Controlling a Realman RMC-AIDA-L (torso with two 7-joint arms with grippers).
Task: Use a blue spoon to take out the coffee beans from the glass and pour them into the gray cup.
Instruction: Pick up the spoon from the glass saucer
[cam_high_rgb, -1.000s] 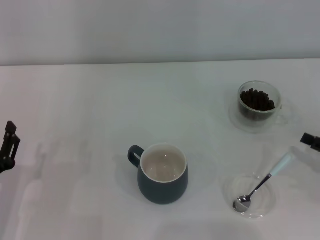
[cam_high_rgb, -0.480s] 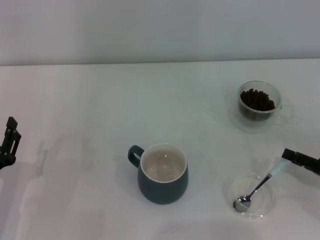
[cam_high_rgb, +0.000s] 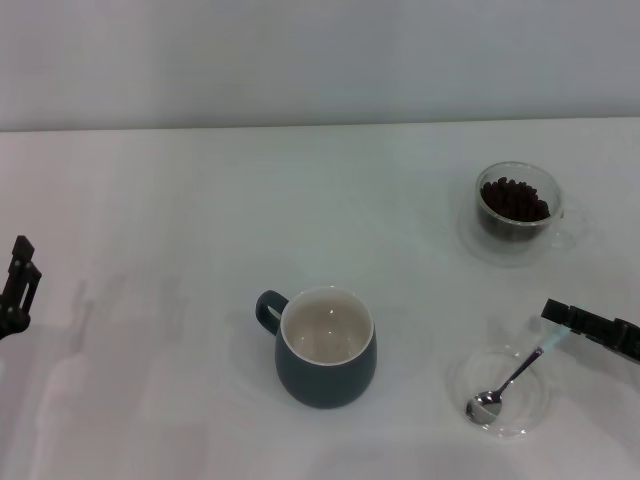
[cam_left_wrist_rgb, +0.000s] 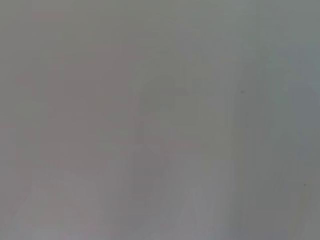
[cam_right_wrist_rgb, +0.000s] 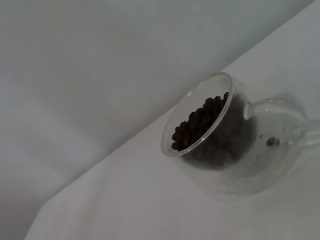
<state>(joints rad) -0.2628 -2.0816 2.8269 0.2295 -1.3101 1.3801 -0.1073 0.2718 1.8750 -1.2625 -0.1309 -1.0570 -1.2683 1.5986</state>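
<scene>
I should close my right gripper on the spoon now: the gripper's fingers are around the spoon's pale handle end in the head view.
The blue spoon (cam_high_rgb: 487, 403) lies with its metal bowl in a flat clear saucer (cam_high_rgb: 530, 415) at the front right, its pale handle pointing back right. My right gripper (cam_high_rgb: 562, 320) reaches in from the right edge and covers the handle's end. The glass (cam_high_rgb: 517, 208) holding the coffee beans (cam_high_rgb: 514, 197) stands on a second clear saucer at the back right. The right wrist view shows the glass (cam_right_wrist_rgb: 220, 145) and the beans (cam_right_wrist_rgb: 200, 122) close up. The gray cup (cam_high_rgb: 325, 350) stands at the front centre, empty, handle to the left. My left gripper (cam_high_rgb: 18, 288) is parked at the left edge.
The white table (cam_high_rgb: 200, 220) ends at a pale wall behind. The saucer under the glass (cam_high_rgb: 470, 240) spreads a little wider than the glass. The left wrist view shows only bare table surface (cam_left_wrist_rgb: 160, 120).
My right gripper has moved left from the right edge over the spoon's handle, now hiding most of the pale blue part. The spoon, the cup, the glass and the left arm have stayed put.
</scene>
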